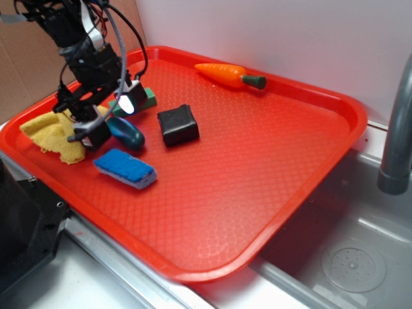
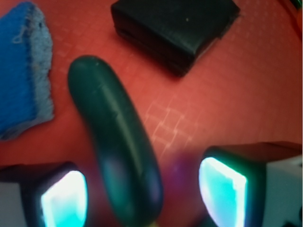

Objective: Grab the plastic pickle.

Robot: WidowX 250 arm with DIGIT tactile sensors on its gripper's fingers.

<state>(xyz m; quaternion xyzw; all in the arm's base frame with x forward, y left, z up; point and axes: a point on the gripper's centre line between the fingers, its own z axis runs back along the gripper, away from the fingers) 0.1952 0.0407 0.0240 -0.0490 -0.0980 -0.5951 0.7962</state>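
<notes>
My fingers are down on both sides of the pickle's near end and would hold the pickle if I closed now, so my gripper should close on it.
The plastic pickle [image 1: 127,134] [image 2: 116,142] is a dark teal, glossy oblong lying on the red tray [image 1: 257,174]. My gripper [image 1: 111,116] [image 2: 144,196] is open and low over it, one finger on each side of the pickle's near end. Both fingertips [image 2: 64,201] glow cyan in the wrist view. A gap shows between the right fingertip and the pickle; the left one is closer. The pickle's near end runs out of the wrist view's lower edge.
A black block [image 1: 177,125] [image 2: 175,28] lies just right of the pickle. A blue sponge [image 1: 125,168] [image 2: 23,71] sits in front, a yellow cloth [image 1: 55,132] to the left, a green block [image 1: 147,100] behind the gripper, a carrot [image 1: 228,74] at the back. A sink [image 1: 347,257] lies right.
</notes>
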